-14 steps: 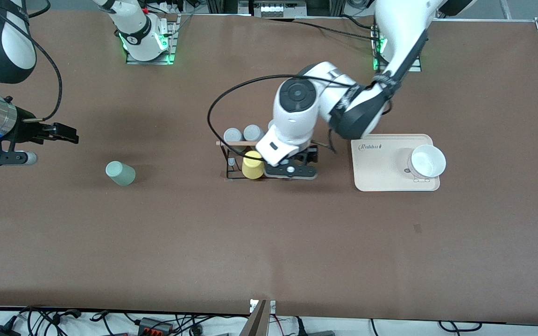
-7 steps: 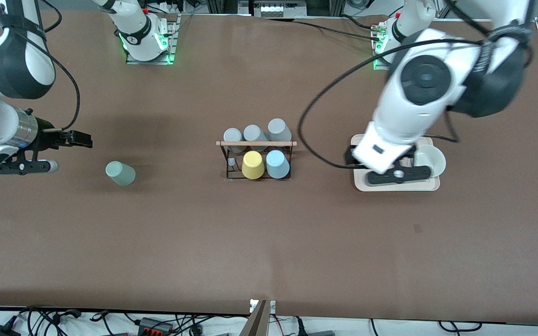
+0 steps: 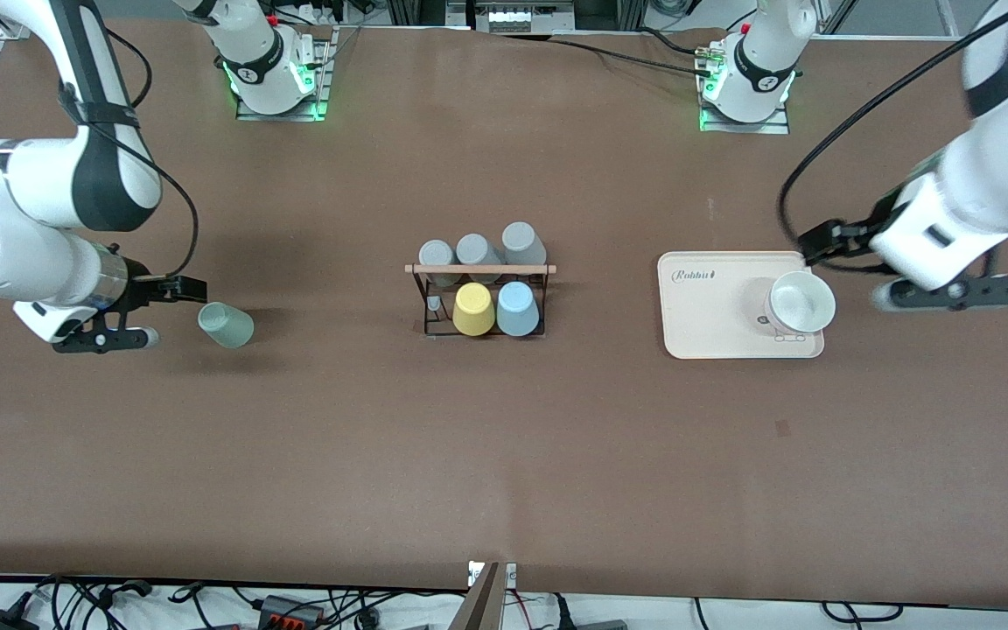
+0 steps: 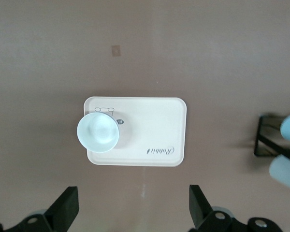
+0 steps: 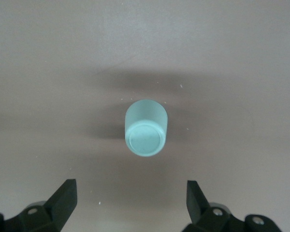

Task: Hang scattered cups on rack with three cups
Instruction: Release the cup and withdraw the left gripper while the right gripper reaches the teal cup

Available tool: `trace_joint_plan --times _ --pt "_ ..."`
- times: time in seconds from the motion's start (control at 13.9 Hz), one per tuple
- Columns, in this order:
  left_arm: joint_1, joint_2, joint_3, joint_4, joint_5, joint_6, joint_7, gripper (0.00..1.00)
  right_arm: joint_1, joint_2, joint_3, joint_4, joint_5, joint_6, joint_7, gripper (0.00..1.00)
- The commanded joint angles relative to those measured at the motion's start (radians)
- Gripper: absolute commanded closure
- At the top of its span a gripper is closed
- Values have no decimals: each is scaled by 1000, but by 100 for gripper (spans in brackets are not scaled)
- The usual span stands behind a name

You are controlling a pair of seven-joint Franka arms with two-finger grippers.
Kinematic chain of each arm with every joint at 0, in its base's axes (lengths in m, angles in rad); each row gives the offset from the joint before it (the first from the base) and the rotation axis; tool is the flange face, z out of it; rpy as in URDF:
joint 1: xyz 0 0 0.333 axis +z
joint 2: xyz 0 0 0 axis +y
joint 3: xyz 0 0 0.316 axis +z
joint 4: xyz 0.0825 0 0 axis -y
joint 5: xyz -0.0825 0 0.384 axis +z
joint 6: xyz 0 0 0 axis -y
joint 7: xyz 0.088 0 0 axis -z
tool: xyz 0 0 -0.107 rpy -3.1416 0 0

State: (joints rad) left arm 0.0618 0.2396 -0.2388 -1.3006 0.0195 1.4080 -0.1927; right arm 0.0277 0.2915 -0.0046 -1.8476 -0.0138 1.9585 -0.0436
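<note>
My right gripper should next grab the mint green cup [image 3: 226, 325] by its closed base, to hang it on the black wire rack [image 3: 479, 269].
The black wire rack [image 3: 479, 269] with a wooden rod stands mid-table. On it hang the light blue cup [image 3: 519, 308], a yellow cup [image 3: 473, 309] and three grey cups [image 3: 476, 249]. The mint green cup [image 3: 226, 325] sits on the table toward the right arm's end. In the right wrist view its closed base [image 5: 145, 137] faces the camera. My right gripper [image 3: 178, 289] is open and empty beside the mint cup; its jaws [image 5: 130, 203] stand wide, short of the cup. My left gripper [image 3: 828, 238] is open and empty, high by the tray's edge [image 4: 133, 210].
A beige tray [image 3: 705, 324] holding a white bowl [image 3: 801, 302] lies toward the left arm's end; both show in the left wrist view, the tray [image 4: 159, 121] and the bowl [image 4: 98, 132]. The rack's corner [image 4: 267, 145] shows there too.
My left gripper has left the light blue cup on the rack and swung up past the tray toward its end of the table. My right gripper has come in toward the mint cup.
</note>
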Motion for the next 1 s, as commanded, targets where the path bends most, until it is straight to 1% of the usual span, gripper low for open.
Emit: trace_joint_plan --times 0.0,0.07,0.14,0.22,0.43,0.57,0.93 --pt "-126 -179 249 -266 -87 141 247 0 12 36 -2 -45 -18 85 16 0" --pt "-128 -219 268 -320 -87 178 284 0 14 61 -2 -45 -18 114 18 0" --pt "-128 -258 269 -374 -84 228 283 0 14 89 -3 -45 -18 140 18 0" --pt "-126 -279 269 -399 -73 252 283 0 11 110 -5 -45 -18 155 33 0" --pt "-122 -276 256 -379 15 227 283 0 9 149 -8 -45 -20 178 48 0" --pt "-122 -267 257 -364 17 207 276 0 1 162 -9 -44 -18 180 48 0" --pt "-122 -267 260 -361 16 194 279 0 -5 184 -12 -44 -18 178 51 0"
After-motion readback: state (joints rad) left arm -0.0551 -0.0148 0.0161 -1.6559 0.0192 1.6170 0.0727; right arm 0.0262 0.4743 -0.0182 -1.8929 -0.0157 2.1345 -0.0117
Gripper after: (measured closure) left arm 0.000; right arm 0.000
